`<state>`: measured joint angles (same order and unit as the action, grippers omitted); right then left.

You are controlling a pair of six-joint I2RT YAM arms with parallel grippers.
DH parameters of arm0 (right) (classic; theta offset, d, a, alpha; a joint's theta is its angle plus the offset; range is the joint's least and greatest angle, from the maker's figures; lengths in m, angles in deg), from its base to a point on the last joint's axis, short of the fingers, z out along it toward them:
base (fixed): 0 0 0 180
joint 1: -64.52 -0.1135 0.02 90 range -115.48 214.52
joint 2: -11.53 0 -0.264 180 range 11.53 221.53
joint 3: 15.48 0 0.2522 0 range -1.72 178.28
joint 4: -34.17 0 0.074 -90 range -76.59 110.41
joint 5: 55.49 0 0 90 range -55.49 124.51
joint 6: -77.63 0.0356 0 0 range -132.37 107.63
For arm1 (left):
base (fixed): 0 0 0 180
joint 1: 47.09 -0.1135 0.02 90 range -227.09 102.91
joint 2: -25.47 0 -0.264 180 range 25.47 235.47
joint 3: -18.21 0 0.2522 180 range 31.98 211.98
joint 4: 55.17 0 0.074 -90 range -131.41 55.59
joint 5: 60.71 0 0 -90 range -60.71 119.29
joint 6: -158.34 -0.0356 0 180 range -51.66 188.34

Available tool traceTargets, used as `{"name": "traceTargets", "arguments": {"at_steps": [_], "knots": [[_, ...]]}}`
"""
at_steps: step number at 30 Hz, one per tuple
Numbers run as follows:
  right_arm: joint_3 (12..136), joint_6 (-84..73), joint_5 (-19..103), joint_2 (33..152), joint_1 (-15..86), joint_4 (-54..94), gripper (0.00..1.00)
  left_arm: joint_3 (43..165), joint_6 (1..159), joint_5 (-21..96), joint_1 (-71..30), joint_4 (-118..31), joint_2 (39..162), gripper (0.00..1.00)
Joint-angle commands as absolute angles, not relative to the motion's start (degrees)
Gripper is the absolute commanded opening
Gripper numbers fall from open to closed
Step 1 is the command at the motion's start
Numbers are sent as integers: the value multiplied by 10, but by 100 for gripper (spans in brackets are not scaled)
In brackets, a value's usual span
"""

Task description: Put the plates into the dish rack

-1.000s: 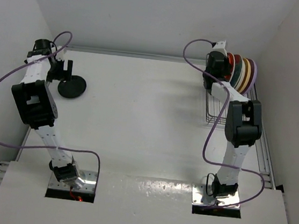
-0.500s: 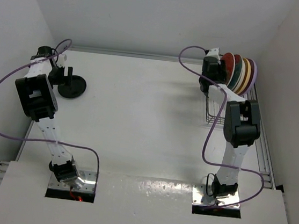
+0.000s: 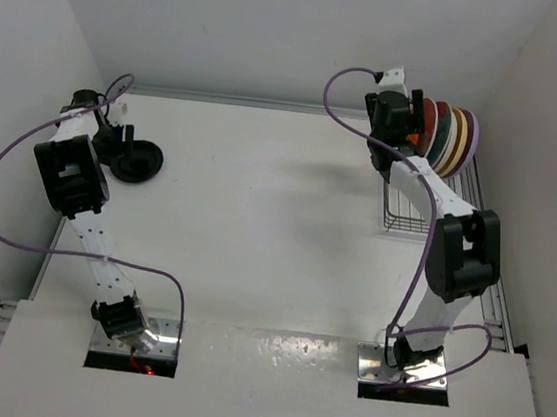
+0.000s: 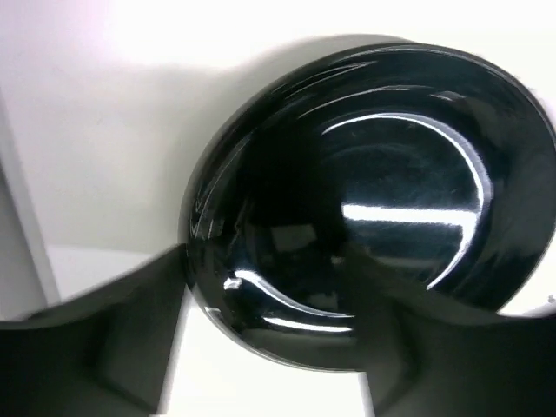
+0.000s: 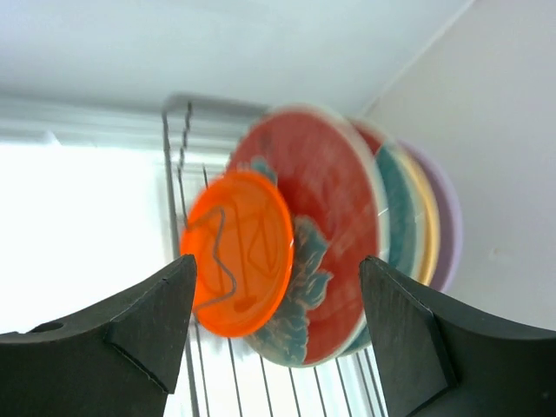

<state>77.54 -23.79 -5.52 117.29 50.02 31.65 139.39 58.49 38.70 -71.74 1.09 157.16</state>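
Note:
I will grab the black plate with my right gripper next, by the plate's rim opposite my left gripper. This leaves an edge of the plate free for the rack.
A small black plate lies flat on the table at the far left. My left gripper is at its left rim and open. One finger is outside the edge and the other over the plate's inside. In the dish rack at the far right, several plates stand on edge. The plain orange plate stands at the front, before a red plate with teal flowers. My right gripper hangs open just in front of the orange plate, holding nothing.
White walls close in the table at the back, left and right. The near part of the rack holds no plates. A metal rail runs along the table's right edge, and purple cables loop off both arms.
My right gripper has opened, let go of the orange plate in the rack and drawn back to the left. My left gripper has dropped onto the black plate's rim, its jaws narrowing.

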Motion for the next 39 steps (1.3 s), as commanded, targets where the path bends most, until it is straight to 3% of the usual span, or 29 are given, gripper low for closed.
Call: {"name": "traceTargets", "arguments": {"at_steps": [1,2,3,5,6,9,10,13,16,18,31,39], "knots": [[769,-239,-57,1115,491,364,76,1390,557,489,-726,61,1617,68],[769,-236,-55,1105,491,366,76,1400,552,498,-726,72,1622,61],[769,-236,-50,1102,490,363,76,1400,546,506,-726,79,1622,43],[775,-232,-50,1095,486,359,77,1405,540,523,-726,90,1629,19],[779,-229,-46,1094,485,343,79,1405,540,528,-726,90,1629,0],[791,-206,-6,1085,476,294,87,1411,534,561,-726,97,1614,0],[793,-198,11,1085,467,277,93,1417,529,576,-726,104,1606,0],[826,-138,173,1087,467,142,100,1418,506,629,-700,127,1579,0],[850,-86,480,1103,455,97,100,1418,478,676,-662,157,1556,0],[849,-47,559,1127,442,105,98,1418,465,701,-635,169,1528,0],[833,135,729,1289,374,237,90,1418,377,784,-474,240,1458,0],[776,204,752,1311,374,305,68,1418,342,857,-467,269,1446,0]]}}
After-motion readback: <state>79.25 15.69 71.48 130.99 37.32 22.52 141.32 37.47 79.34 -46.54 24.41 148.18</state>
